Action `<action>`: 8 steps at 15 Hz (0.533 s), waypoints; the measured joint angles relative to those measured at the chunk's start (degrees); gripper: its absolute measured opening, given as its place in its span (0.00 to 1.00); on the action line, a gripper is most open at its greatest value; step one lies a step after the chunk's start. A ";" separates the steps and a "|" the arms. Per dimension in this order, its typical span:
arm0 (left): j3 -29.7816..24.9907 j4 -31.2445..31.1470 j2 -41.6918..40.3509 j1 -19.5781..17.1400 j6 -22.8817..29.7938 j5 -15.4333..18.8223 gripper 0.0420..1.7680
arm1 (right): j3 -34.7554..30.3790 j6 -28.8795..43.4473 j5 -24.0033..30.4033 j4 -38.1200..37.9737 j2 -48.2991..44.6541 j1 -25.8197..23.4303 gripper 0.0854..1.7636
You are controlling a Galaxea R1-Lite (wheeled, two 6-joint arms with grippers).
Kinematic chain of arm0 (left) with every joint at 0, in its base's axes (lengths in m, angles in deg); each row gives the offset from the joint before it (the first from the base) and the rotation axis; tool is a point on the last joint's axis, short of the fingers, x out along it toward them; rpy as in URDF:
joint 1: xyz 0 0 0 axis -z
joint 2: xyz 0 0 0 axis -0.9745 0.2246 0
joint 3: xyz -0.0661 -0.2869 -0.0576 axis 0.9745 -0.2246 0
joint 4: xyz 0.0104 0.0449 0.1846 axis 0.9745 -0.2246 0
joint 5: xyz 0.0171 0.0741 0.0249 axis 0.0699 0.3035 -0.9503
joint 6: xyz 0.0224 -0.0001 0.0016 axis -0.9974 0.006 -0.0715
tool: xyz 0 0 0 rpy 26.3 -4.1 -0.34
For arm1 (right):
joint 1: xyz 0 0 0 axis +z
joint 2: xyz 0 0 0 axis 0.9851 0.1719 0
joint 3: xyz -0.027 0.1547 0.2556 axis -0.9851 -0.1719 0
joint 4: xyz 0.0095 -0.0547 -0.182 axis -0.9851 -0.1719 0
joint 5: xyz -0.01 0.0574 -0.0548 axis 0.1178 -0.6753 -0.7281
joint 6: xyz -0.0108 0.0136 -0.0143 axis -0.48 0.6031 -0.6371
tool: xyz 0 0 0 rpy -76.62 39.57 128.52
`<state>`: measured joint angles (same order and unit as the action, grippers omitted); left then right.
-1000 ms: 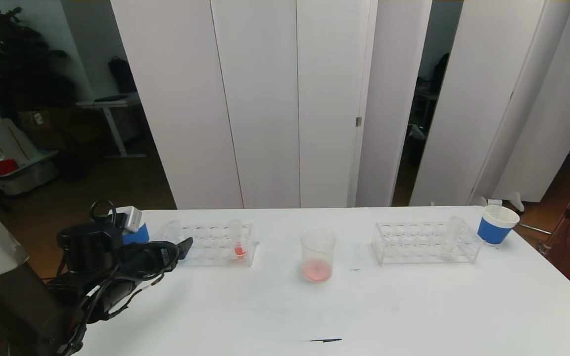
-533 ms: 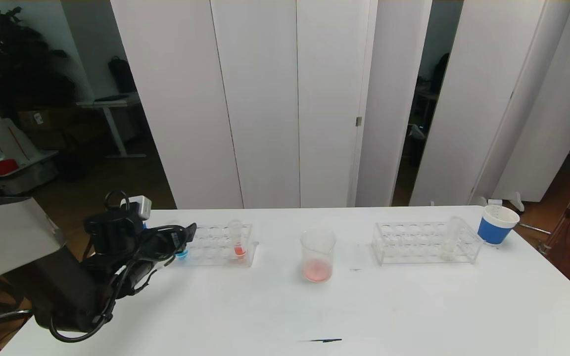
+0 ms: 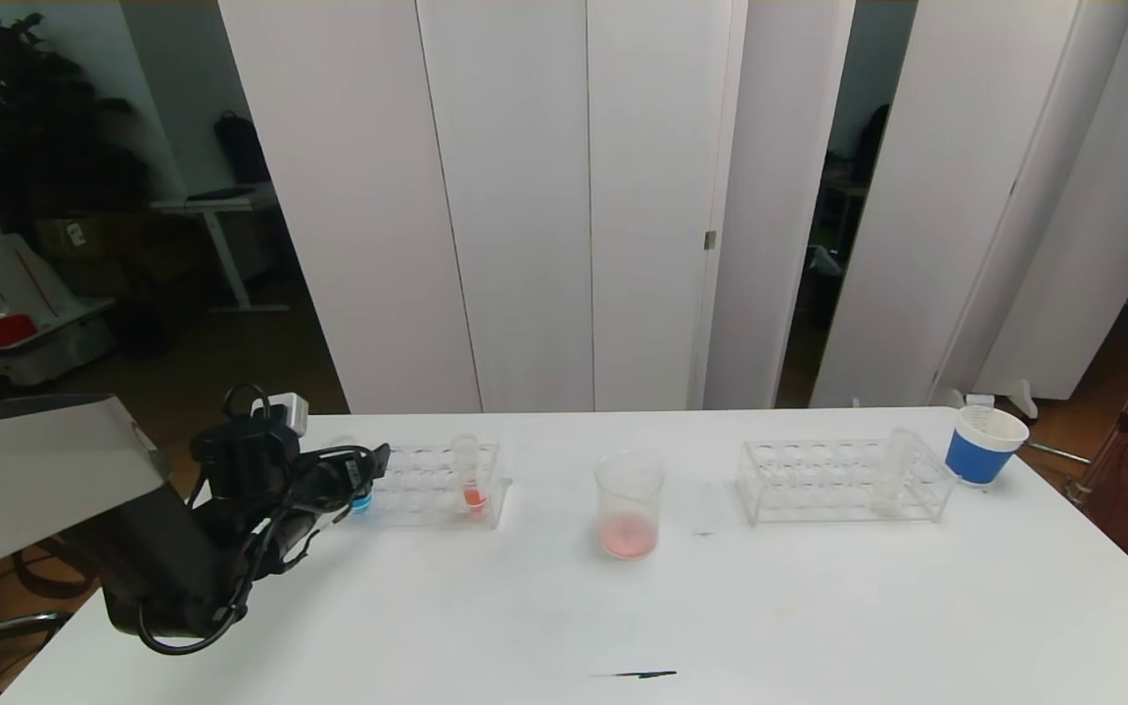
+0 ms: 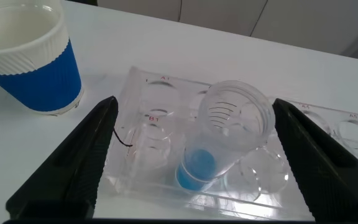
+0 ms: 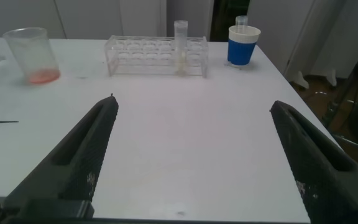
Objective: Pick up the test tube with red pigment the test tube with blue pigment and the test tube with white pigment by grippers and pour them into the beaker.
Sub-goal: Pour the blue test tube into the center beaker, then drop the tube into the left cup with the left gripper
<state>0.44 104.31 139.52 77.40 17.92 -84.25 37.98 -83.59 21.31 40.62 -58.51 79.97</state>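
Observation:
My left gripper closes on the blue tube next, since my fingertips are level with the blue tube's upper side (image 4: 232, 127) above the rack (image 4: 151, 146).
The test tube with blue pigment (image 4: 219, 146) leans in the near-left end of the left rack (image 3: 427, 485). My left gripper (image 4: 194, 102) is open, with one finger on each side of this tube and touching nothing. In the head view the gripper (image 3: 373, 465) sits just left of the blue tube (image 3: 360, 501). The test tube with red pigment (image 3: 471, 480) stands in the same rack. The beaker (image 3: 629, 504) at mid-table holds a little pink-red liquid. The test tube with white pigment (image 3: 892, 475) stands in the right rack (image 3: 819, 480). My right gripper (image 5: 191, 106) hangs open over bare table.
One blue-and-white paper cup (image 4: 27, 59) stands close beside the left rack. Another paper cup (image 3: 983, 446) stands at the table's far right corner. A short black mark (image 3: 637, 674) lies on the table near the front edge.
My left arm has moved forward and to the right, up to the left rack's end. The blue tube, hidden behind the arm before, now shows beside its fingers.

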 joint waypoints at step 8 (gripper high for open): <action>0.37 -0.07 0.87 0.00 -0.72 0.30 0.25 | 0.00 0.00 -0.02 0.02 0.00 0.02 0.99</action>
<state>0.80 104.23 140.38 77.40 17.20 -83.94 37.98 -83.59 21.29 40.64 -58.51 79.99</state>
